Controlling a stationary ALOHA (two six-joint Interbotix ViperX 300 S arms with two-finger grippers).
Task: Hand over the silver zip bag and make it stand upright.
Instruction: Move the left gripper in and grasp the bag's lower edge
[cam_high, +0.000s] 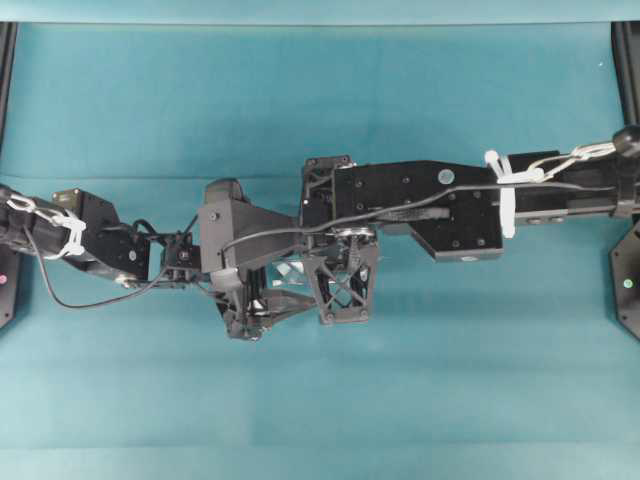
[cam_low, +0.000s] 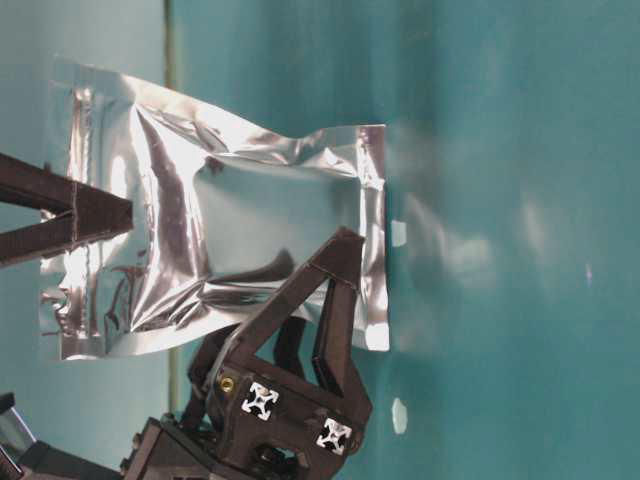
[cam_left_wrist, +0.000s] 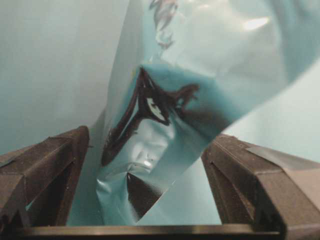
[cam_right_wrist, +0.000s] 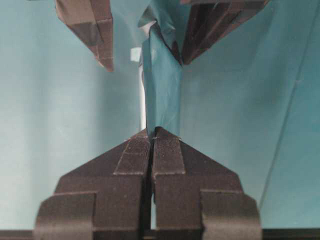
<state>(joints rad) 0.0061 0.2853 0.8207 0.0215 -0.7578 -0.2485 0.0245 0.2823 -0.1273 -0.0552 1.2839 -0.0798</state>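
Note:
My right gripper already covers the opposite edge of the silver zip bag (cam_left_wrist: 150, 150), so my left gripper next needs to grip the bag's loose end (cam_left_wrist: 137, 187) to hand the bag over.
The silver zip bag (cam_low: 230, 240) is held off the teal table and shows as a crinkled foil rectangle in the table-level view. My right gripper (cam_right_wrist: 151, 131) is shut on one edge of the bag (cam_right_wrist: 161, 85), which runs edge-on away from its jaws. My left gripper (cam_left_wrist: 150, 142) is open, and the bag (cam_left_wrist: 150, 150) hangs between its jaws, nearer the left finger. Its two fingers (cam_right_wrist: 97, 35) stand on either side of the bag's far end in the right wrist view. In the overhead view the left gripper (cam_high: 250, 300) and the right gripper (cam_high: 345, 285) meet mid-table, hiding most of the bag (cam_high: 290, 272).
The teal table cloth (cam_high: 320, 400) spreads all round the arms. Black frame parts (cam_high: 628, 280) stand at the right edge and at the left edge (cam_high: 5, 290) of the overhead view.

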